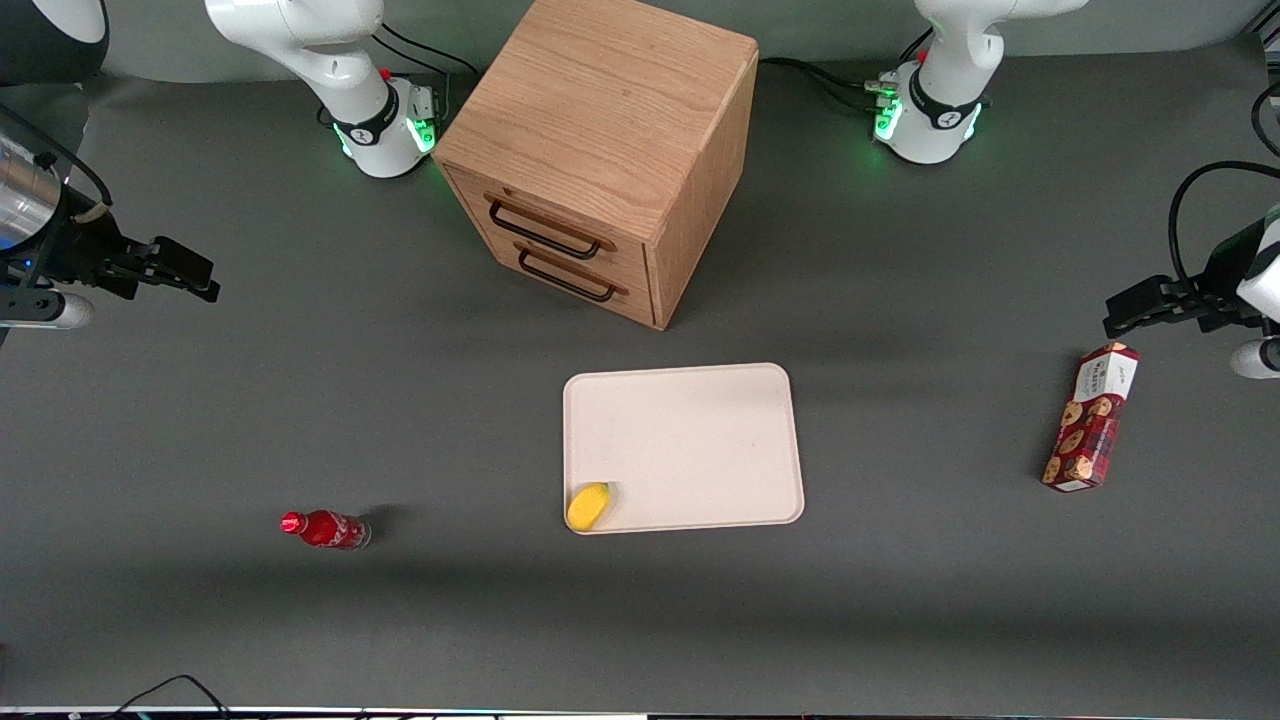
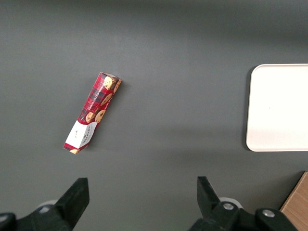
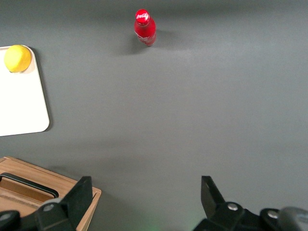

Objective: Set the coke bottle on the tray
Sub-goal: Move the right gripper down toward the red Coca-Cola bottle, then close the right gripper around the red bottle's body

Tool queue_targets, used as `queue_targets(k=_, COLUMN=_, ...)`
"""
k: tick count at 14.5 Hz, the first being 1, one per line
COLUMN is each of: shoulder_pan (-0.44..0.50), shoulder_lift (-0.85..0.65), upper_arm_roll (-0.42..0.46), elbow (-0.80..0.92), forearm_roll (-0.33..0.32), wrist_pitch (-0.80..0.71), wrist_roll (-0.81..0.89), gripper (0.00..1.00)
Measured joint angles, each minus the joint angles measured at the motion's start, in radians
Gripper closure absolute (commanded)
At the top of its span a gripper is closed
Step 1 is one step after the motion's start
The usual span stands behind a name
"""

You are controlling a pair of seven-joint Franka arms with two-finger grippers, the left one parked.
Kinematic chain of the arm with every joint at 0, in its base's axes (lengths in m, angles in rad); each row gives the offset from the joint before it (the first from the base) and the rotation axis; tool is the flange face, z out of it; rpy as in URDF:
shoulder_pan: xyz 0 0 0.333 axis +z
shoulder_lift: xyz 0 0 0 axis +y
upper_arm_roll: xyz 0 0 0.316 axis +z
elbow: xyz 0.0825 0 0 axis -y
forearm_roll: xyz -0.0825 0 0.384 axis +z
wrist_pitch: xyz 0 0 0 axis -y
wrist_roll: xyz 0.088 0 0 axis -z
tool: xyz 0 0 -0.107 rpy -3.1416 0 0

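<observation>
My right gripper grabs the bottle by its capped neck end (image 1: 300,523) next, to set the coke bottle on the tray (image 1: 700,430).
The coke bottle (image 1: 325,528), small and red with a shiny red cap, stands on the grey table toward the working arm's end, near the front camera; it also shows in the right wrist view (image 3: 144,27). The beige tray (image 1: 700,430) lies mid-table in front of the cabinet, with a yellow item (image 1: 588,506) in its corner nearest the bottle. My right gripper (image 1: 205,280) hovers open and empty above the table, farther from the front camera than the bottle and well apart from it; in its wrist view (image 3: 146,186) both fingers (image 3: 82,192) stand wide apart.
A wooden drawer cabinet (image 1: 600,150) with two dark handles stands at the back middle; its corner shows in the right wrist view (image 3: 29,192). A red cookie box (image 1: 1090,416) lies toward the parked arm's end. Bare grey table lies between bottle and tray.
</observation>
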Motion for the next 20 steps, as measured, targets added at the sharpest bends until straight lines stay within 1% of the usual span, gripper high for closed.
queue_targets(k=5, shoulder_pan=0.0, shoulder_lift=0.005, upper_arm_roll=0.0, elbow=-0.001, forearm_roll=0.0, wrist_pitch=0.005, wrist_roll=0.0, gripper=0.0)
queue_targets(k=8, shoulder_pan=0.0, shoulder_lift=0.052, upper_arm_roll=0.004, elbow=0.015, forearm_roll=0.0, wrist_pitch=0.028, wrist_roll=0.0, gripper=0.0)
queue_targets(k=10, shoulder_pan=-0.002, shoulder_lift=0.137, upper_arm_roll=0.004, elbow=0.074, forearm_roll=0.0, wrist_pitch=0.063, wrist_roll=0.0, gripper=0.0)
queue_targets(k=15, shoulder_pan=-0.015, shoulder_lift=0.428, upper_arm_roll=0.003, elbow=0.311, forearm_roll=0.0, wrist_pitch=0.14, wrist_roll=-0.001, gripper=0.0)
queue_targets(k=18, shoulder_pan=-0.027, shoulder_lift=0.558, upper_arm_roll=0.003, elbow=0.368, forearm_roll=-0.002, wrist_pitch=0.229, wrist_roll=-0.007, gripper=0.0)
queue_targets(k=20, shoulder_pan=-0.027, shoulder_lift=0.625, upper_arm_roll=0.008, elbow=0.376, forearm_roll=-0.019, wrist_pitch=0.285, wrist_roll=-0.01, gripper=0.0)
